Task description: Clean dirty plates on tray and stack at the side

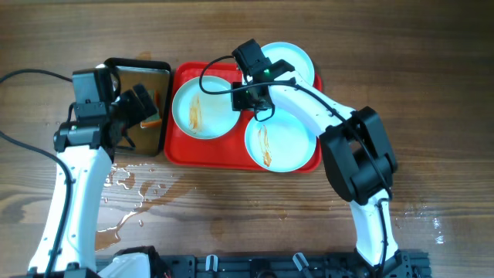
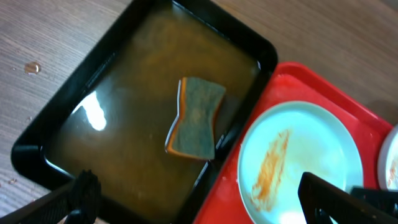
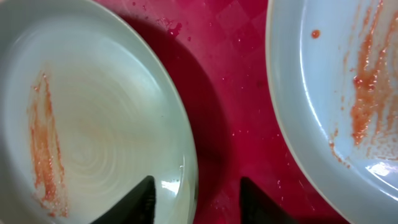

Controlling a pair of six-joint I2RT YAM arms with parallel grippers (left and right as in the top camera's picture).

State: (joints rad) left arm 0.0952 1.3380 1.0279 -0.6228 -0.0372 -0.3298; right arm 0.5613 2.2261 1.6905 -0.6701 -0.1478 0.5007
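I next need to pinch the sponge across its narrow middle (image 1: 153,111) (image 2: 198,117) with my left gripper, green side up. Then its orange bottom stays free to clean plates.
Three white plates lie on the red tray (image 1: 179,147). The left plate (image 1: 202,108) and the front right plate (image 1: 279,140) carry orange-brown streaks. The back right plate (image 1: 292,60) is streaked too and is partly hidden by the right arm. My right gripper (image 1: 253,99) is open, and its fingers (image 3: 199,202) straddle the right rim of the left plate (image 3: 81,137), with the back right plate (image 3: 336,93) beside it. My left gripper (image 1: 141,104) is open and empty (image 2: 205,205) above the black pan, near the left plate (image 2: 298,162).
The black pan (image 1: 131,143) of brownish liquid stands left of the tray and holds a green and orange sponge (image 2: 196,118). Spilled water (image 1: 131,189) lies on the wooden table in front of the pan.
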